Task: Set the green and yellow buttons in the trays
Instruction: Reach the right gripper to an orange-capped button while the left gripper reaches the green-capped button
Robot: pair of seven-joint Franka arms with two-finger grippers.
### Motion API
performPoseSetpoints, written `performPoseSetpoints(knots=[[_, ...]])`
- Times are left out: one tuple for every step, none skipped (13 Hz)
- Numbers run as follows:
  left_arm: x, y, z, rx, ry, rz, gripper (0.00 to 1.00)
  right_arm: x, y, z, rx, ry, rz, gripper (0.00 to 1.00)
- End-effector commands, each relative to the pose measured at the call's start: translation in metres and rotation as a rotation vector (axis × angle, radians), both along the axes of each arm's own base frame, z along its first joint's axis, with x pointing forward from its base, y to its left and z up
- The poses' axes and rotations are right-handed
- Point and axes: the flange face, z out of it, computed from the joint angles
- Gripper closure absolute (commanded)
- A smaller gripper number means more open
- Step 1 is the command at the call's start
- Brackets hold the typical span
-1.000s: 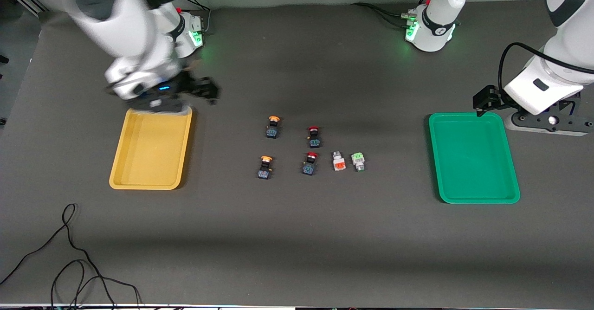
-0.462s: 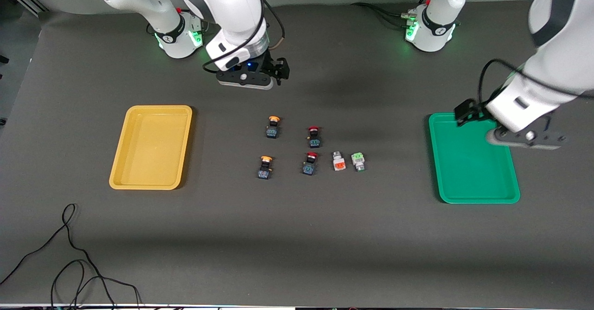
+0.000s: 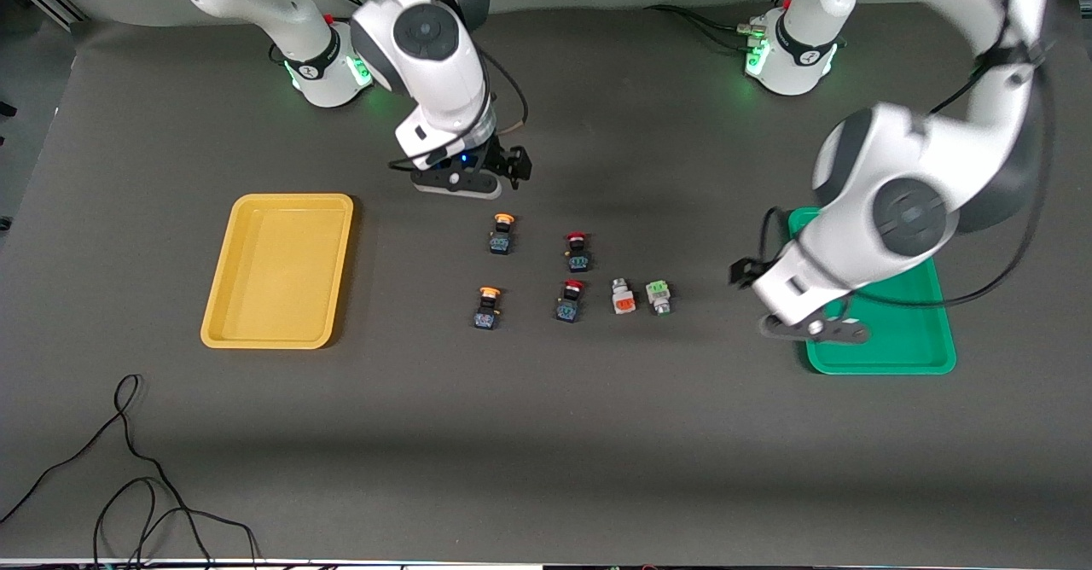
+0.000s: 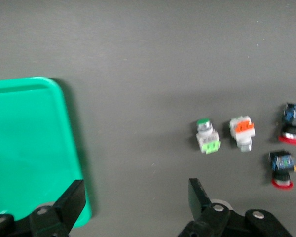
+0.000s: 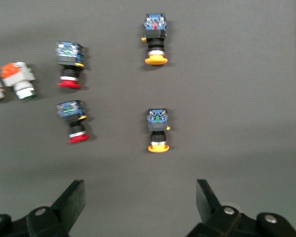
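Observation:
I should next use my right gripper to grab the nearer yellow-capped button by its black-blue body (image 3: 499, 242). Then the button can go in the yellow tray (image 3: 279, 270).
Two yellow-capped buttons (image 3: 502, 234) (image 3: 486, 308) lie mid-table, one nearer the camera. A white button with an orange face (image 3: 623, 296) and one with a green face (image 3: 657, 296) lie side by side toward the left arm's end. The yellow tray (image 3: 279, 270) and green tray (image 3: 887, 357) hold nothing that shows. My right gripper (image 3: 456, 183) is open and empty over bare table by the farther yellow-capped button (image 5: 158, 129); its fingers (image 5: 75, 195) show wide apart. My left gripper (image 3: 812, 329) is open and empty over the green tray's (image 4: 29, 148) edge facing the buttons. The green-faced button (image 4: 207, 137) shows in its view.
Two red-capped black-blue switches (image 3: 577, 251) (image 3: 569, 300) lie between the yellow-capped and white buttons. A black cable (image 3: 128, 468) loops on the table near the front camera at the right arm's end. The arm bases (image 3: 328, 66) (image 3: 789, 58) stand at the table's back edge.
My right arm swung from over the yellow tray to the table by the yellow-capped buttons. My left arm moved from beside the green tray across it toward the white buttons. The buttons stayed put.

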Motion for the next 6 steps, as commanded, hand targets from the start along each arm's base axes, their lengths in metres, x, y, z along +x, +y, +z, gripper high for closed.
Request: performPoseSetpoints(knots=[[0.002,-0.034,-0.052,0.037,0.001,0.031,0.05,-0.008,-0.013,-0.066,0.012,-0.03,-0.017,0.0],[0.004,-0.034,-0.078,0.045,0.024,0.057,0.05,-0.006,-0.011,-0.086,0.006,-0.029,-0.016,0.0],[0.002,-0.042,-0.102,0.054,0.042,0.066,0.05,-0.002,-0.01,-0.102,0.013,-0.037,-0.02,0.0],[-0.001,-0.049,-0.118,0.059,0.054,0.066,0.05,0.0,-0.009,-0.123,0.023,-0.048,-0.022,0.0],[-0.003,-0.054,-0.131,0.065,0.065,0.082,0.01,0.003,-0.009,-0.141,0.032,-0.059,-0.026,0.0],[-0.007,-0.063,-0.145,0.069,0.073,0.09,0.02,0.006,-0.01,-0.158,0.037,-0.065,-0.032,0.0]])
